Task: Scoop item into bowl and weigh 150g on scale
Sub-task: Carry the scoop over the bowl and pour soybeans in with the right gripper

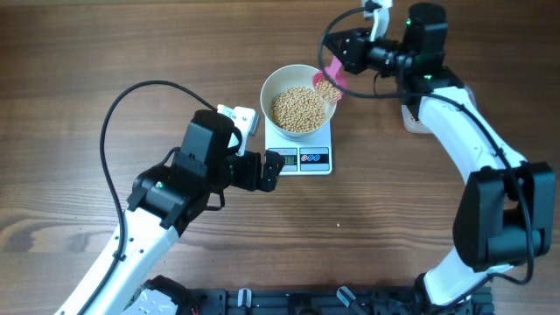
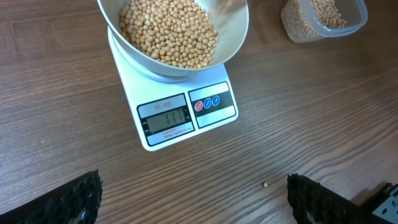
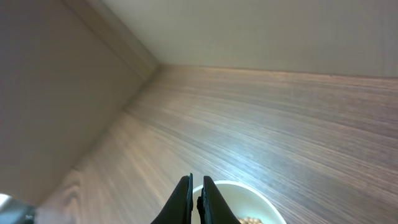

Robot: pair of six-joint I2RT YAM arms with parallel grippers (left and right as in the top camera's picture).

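Observation:
I will keep holding the pink scoop with my right gripper and should move it about 6 cm to the left and about 2 cm up before letting go, so that its cup lies on the tan beans. The cup [image 1: 329, 87] is hanging over the white bowl's rim.
The white bowl [image 1: 270, 87] stands on the white scale [image 1: 302, 161], heaped with tan beans [image 1: 297, 109]. My right gripper [image 1: 344, 59] is shut on a pink scoop [image 1: 332, 77], which tilts over the bowl's right rim with beans at its lip. In the right wrist view the gripper [image 3: 196, 199] is pressed nearly together above the bowl [image 3: 255, 196]. My left gripper [image 1: 273, 171] stands open at the scale's front left, holding nothing. Its wrist view shows the gripper [image 2: 193, 199] wide apart, with the bowl [image 2: 239, 37], the beans [image 2: 168, 31] and the scale [image 2: 180, 112] with a lit display.
A clear plastic tub [image 2: 323, 18] of beans stands right of the scale, partly under my right arm [image 1: 464, 122] from overhead. One stray bean [image 2: 265, 185] lies on the wooden table [image 1: 87, 52] in front of the scale.

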